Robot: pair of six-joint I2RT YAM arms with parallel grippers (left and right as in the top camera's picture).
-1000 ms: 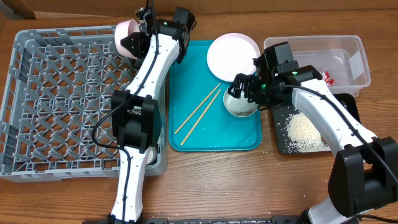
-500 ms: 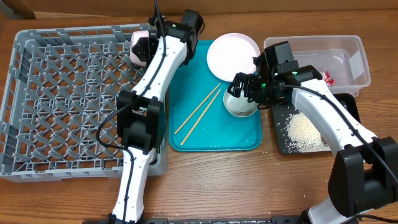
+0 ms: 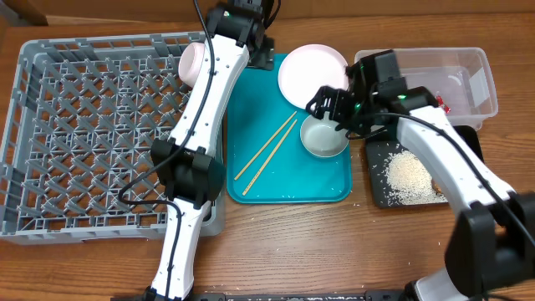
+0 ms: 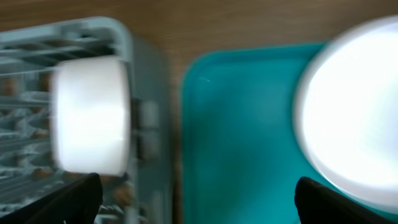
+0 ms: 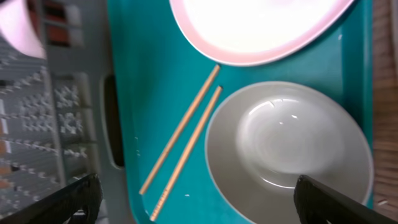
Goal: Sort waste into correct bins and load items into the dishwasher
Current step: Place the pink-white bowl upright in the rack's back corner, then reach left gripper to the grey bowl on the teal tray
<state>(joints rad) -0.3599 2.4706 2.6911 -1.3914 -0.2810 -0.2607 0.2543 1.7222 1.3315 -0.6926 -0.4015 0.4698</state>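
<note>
The robot's left gripper should grab the bowl's rim on the chopsticks side next, so that it can load the grey-white bowl point(image 3: 324, 138) on edge into the dishwasher rack.
A small white bowl point(image 3: 192, 63) point(image 4: 93, 115) stands on its side in the back right corner of the grey dishwasher rack point(image 3: 84, 125) point(image 4: 37, 43). My left gripper point(image 3: 253, 52) point(image 4: 199, 202) hangs open, holding nothing, just right of it, over the rack's edge and the teal tray point(image 3: 288, 180) point(image 4: 242, 124). On that tray lie the round plate point(image 3: 313, 73) point(image 5: 261, 25), the grey-white bowl point(image 3: 324, 138) point(image 5: 289, 143) and two chopsticks point(image 3: 267, 155) point(image 5: 183, 134). My right gripper point(image 3: 328, 107) point(image 5: 202, 202) is open above the grey-white bowl's far rim, gripping nothing.
A clear tub point(image 3: 468, 63) stands at the back right with a red wrapper point(image 3: 441, 104) at its front edge. In front of it a black tray point(image 3: 378, 191) holds loose rice point(image 3: 410, 176). The left arm reaches over the rack's right side.
My left gripper opened and let go of the small bowl, which now rests in the rack's corner; the gripper drew away to the right. The right gripper shifted slightly back above the grey-white bowl.
</note>
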